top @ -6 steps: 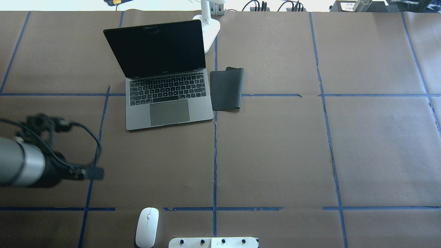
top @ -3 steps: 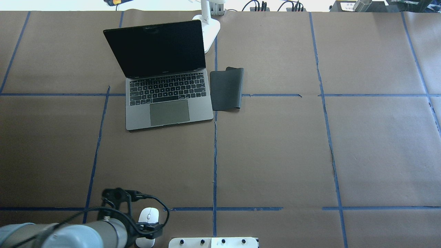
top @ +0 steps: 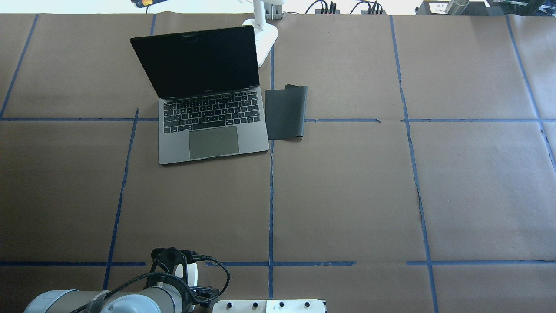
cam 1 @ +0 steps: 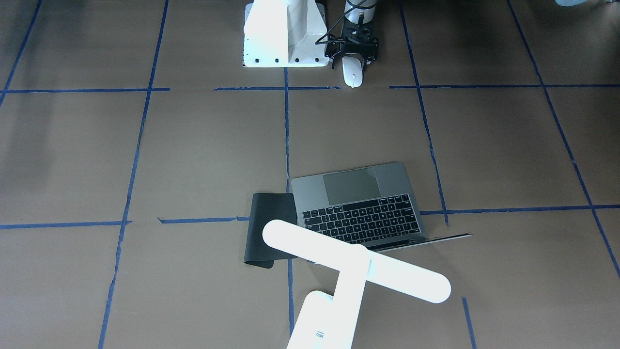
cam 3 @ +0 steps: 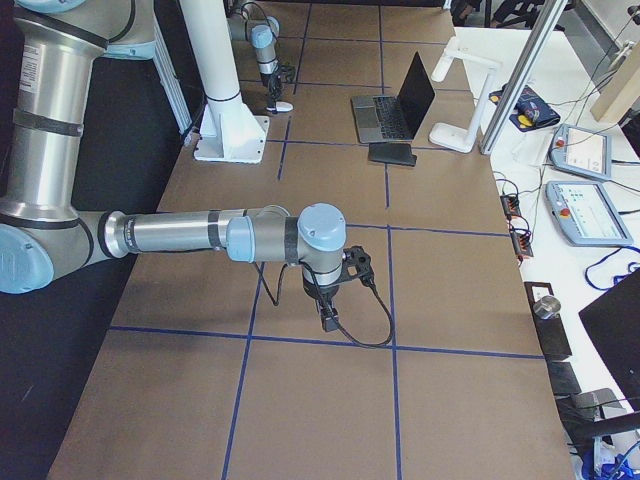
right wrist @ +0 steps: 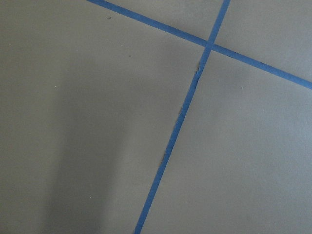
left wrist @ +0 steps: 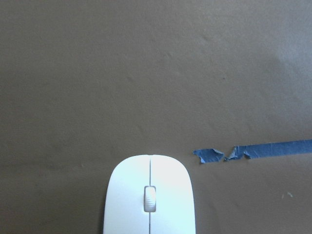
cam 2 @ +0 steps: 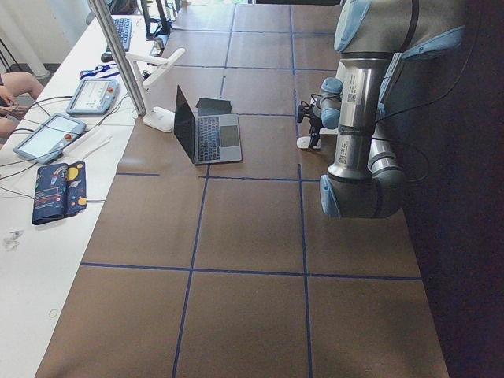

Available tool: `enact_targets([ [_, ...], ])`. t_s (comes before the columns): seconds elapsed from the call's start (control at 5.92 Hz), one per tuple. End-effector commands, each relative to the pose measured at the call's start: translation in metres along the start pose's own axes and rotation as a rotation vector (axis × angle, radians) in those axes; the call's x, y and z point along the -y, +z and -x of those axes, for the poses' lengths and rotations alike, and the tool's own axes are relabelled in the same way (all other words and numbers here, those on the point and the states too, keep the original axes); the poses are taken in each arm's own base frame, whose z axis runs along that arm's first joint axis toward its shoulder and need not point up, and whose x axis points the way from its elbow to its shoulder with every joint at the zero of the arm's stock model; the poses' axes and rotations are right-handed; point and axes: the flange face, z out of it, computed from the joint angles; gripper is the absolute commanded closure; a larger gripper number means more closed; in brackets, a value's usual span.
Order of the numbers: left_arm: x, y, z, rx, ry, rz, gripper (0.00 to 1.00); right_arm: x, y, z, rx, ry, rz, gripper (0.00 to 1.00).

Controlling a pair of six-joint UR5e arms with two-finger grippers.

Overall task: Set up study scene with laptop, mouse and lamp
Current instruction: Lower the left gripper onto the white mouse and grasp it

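The mouse needs to go on the black pad [cam 1: 270, 212] beside the laptop next. My left gripper will grab the mouse by its rear half [cam 1: 352, 59] for that.
The white mouse [cam 1: 353, 73] lies near the robot's base, beside the blue tape line; it fills the bottom of the left wrist view [left wrist: 150, 195]. My left gripper [cam 1: 354, 57] hangs just over its rear end, jaws apart on either side, holding nothing; in the overhead view the wrist [top: 173, 278] covers most of the mouse [top: 191, 273]. The open dark-grey laptop [top: 208, 126] stands at the far left centre. The white T-shaped lamp [cam 1: 356, 264] stands behind it. My right gripper [cam 3: 327, 318] shows only in the right side view; I cannot tell its state.
A flat black pad [top: 284, 113] lies right of the laptop. The white bolted pedestal [cam 1: 283, 34] stands next to the mouse. Blue tape lines [right wrist: 175, 131] cross the brown table. Tablets and cables lie on the far white bench [cam 3: 580, 200].
My left arm has swung from the table's left middle down to the near edge and now sits over the mouse, covering most of it. Laptop, lamp and pad have not moved.
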Motion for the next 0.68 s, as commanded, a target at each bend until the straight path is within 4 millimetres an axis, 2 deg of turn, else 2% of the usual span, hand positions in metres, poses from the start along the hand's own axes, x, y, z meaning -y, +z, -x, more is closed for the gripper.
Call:
enact_targets([
  [0.0, -0.0013, 0.0062, 0.0038, 0.016, 0.005, 0.003, 0.0, 0.0001, 0.0001, 0.0003, 0.002, 0.0, -0.001, 0.0],
  [0.34, 0.0004, 0.0018, 0.003, 0.008, 0.002, 0.006, 0.0, -0.0005, 0.0006, 0.0011, 0.013, 0.002, -0.002, 0.0],
  [0.51, -0.0006, 0.0019, 0.0028, 0.008, 0.003, 0.009, 0.29, -0.0006, 0.0002, 0.0008, 0.014, 0.003, -0.003, 0.0],
])
